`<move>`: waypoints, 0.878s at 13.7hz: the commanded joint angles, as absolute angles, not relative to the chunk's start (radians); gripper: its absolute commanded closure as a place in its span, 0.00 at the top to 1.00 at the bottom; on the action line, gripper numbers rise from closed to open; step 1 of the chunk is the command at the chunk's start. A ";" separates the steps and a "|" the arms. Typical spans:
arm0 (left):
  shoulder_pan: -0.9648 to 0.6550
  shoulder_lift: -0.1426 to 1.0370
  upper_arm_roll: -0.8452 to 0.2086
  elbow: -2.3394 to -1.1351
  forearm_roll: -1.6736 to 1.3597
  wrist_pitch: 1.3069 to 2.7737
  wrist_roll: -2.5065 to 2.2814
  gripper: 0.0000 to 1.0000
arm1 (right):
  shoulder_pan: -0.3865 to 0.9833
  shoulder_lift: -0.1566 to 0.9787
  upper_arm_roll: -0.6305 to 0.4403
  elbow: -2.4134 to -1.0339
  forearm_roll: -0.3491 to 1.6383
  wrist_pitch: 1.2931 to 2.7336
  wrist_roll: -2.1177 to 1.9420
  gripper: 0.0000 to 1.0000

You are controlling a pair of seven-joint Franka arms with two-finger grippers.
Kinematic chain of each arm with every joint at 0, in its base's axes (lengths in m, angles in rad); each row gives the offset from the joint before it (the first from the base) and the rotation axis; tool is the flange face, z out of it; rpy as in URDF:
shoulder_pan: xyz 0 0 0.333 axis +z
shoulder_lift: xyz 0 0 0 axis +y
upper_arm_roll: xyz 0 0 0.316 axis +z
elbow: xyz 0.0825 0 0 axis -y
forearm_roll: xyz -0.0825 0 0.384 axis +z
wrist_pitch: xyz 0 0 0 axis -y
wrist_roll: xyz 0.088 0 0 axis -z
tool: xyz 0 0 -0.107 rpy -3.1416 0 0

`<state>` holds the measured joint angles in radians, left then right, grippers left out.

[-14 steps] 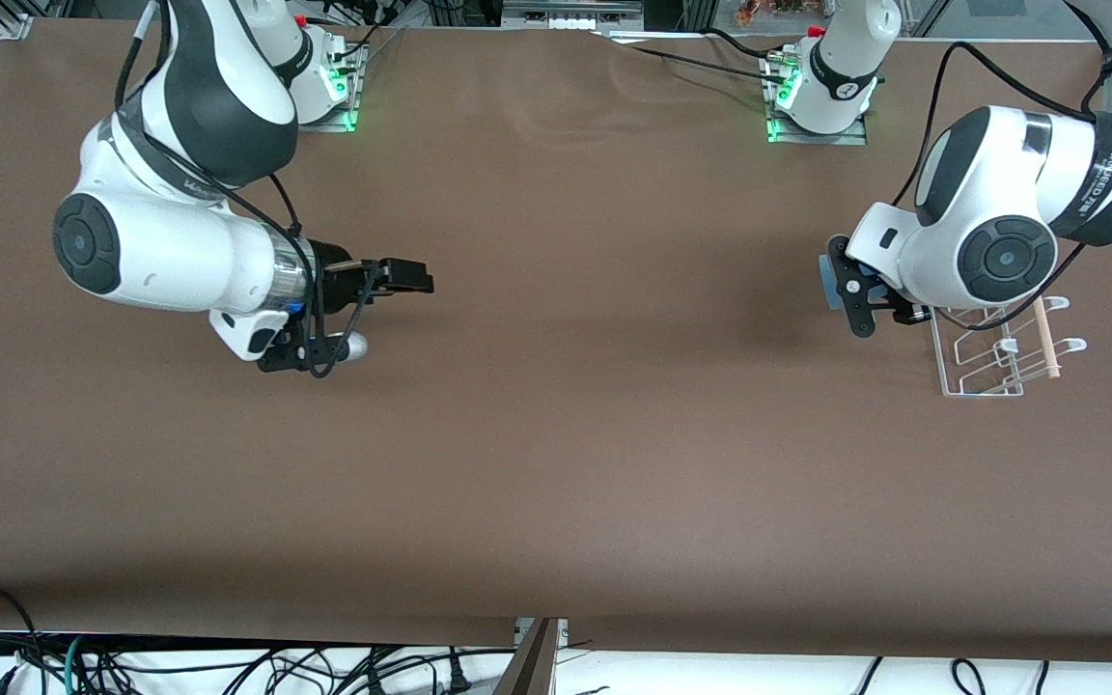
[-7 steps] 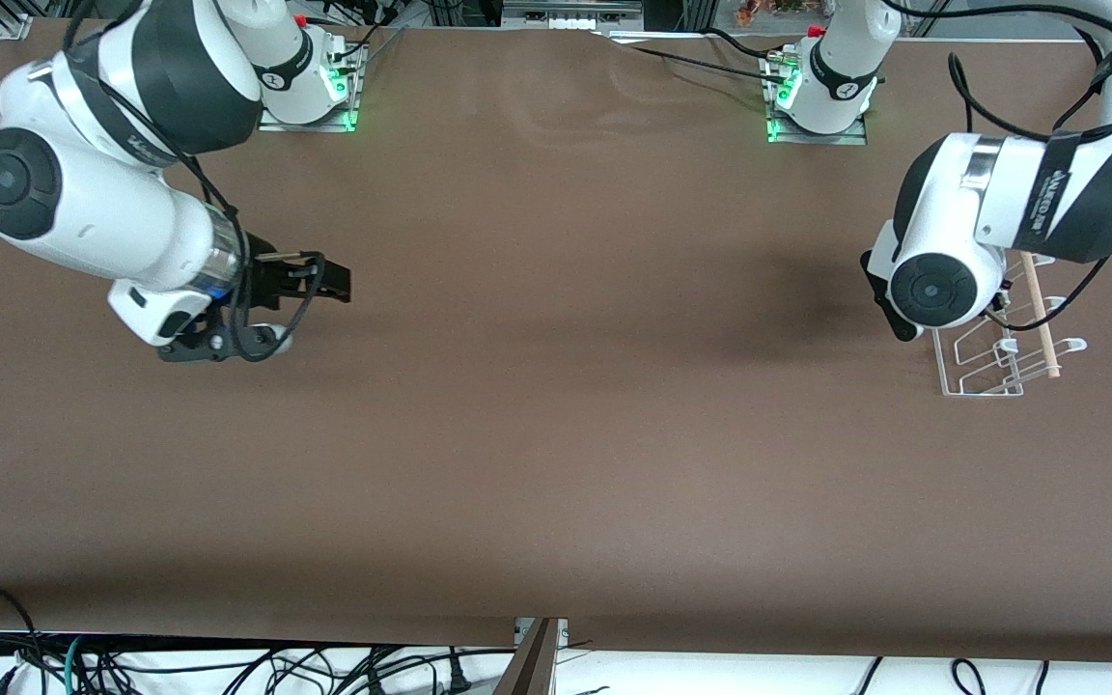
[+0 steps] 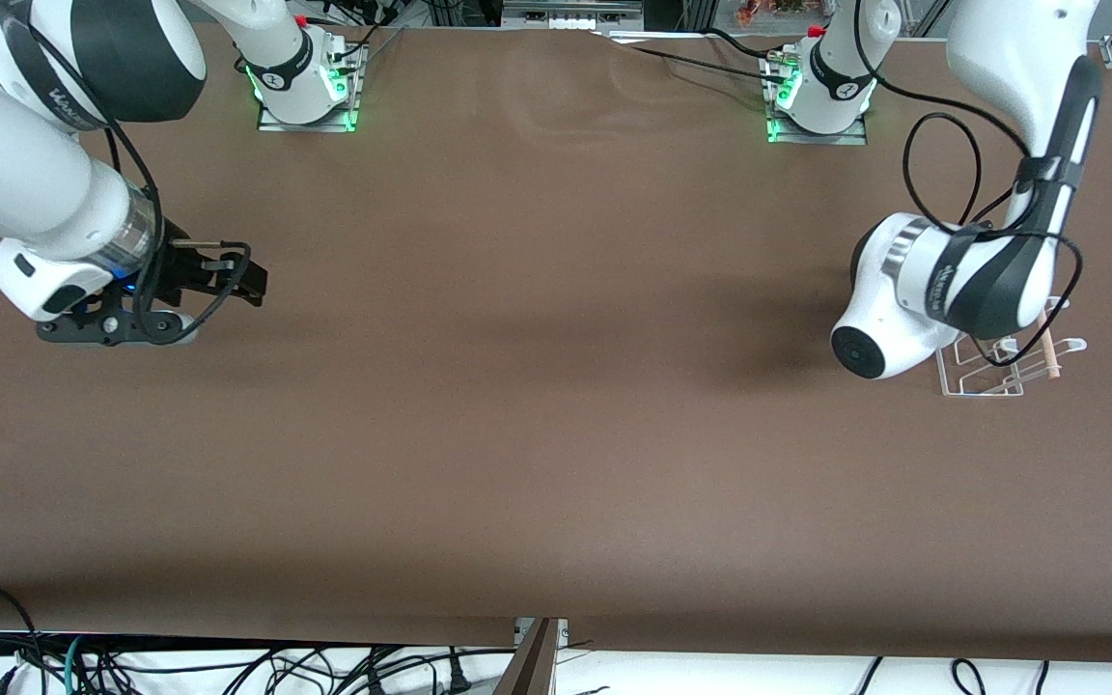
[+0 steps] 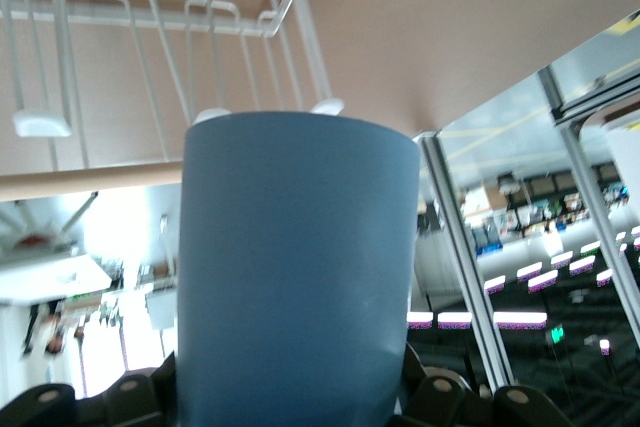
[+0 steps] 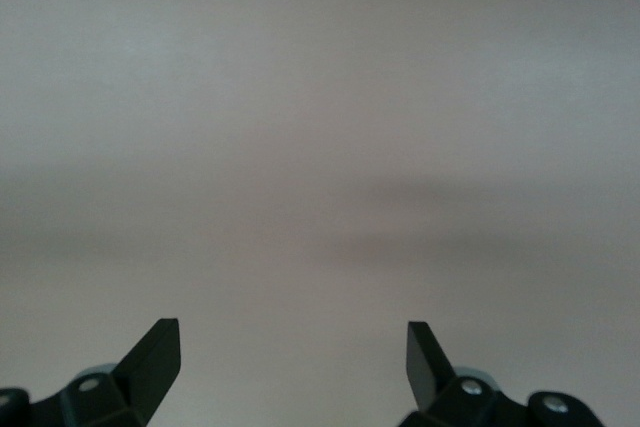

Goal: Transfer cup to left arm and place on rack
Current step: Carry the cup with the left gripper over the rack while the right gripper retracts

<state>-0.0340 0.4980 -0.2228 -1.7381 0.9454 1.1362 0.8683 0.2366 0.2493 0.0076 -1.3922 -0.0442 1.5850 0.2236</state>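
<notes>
My left gripper should lower the cup onto the pegs before letting go, as the cup's far end point(image 4: 300, 127) is above the rack's white wires.
The light blue cup point(image 4: 297, 277) fills the left wrist view, with my left gripper point(image 4: 295, 399) shut on its sides. Close to its far end show the white prongs and frame of the rack point(image 4: 288, 9). In the front view the rack point(image 3: 986, 383) stands at the left arm's end of the table. The left arm's wrist point(image 3: 894, 314) hangs over the rack and hides both the cup and the left gripper there. My right gripper point(image 3: 249, 278) point(image 5: 292, 357) is open and holds nothing, high over the table at the right arm's end.
A light wooden dowel point(image 3: 1049, 353) lies across the rack, also visible as a pale bar point(image 4: 80, 185) in the left wrist view. Black cables point(image 3: 942, 183) loop off the left arm. Both arm bases point(image 3: 303, 82) stand along the edge farthest from the front camera.
The left arm has swung over the rack and turned its wrist, so the cup dropped out of the front view. The right arm has drawn back toward its own end of the table.
</notes>
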 commanded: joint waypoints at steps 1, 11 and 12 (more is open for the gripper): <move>-0.040 0.500 -0.227 -1.798 1.023 1.115 0.804 0.11 | 0.200 0.158 0.021 -1.478 -0.066 1.582 0.212 1.00; 0.046 0.500 -0.222 -1.884 1.118 1.241 0.706 0.10 | 0.123 0.060 0.029 -1.580 -0.066 1.580 0.135 1.00; 0.051 0.502 -0.222 -1.902 1.120 1.258 0.678 0.10 | 0.118 0.049 0.031 -1.591 -0.066 1.577 0.133 1.00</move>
<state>0.0374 0.5176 -0.2166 -1.8495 1.0843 1.2225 0.7193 0.1456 0.0910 0.0100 -1.5449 -0.0535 1.5770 0.1567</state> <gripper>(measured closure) 0.282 0.000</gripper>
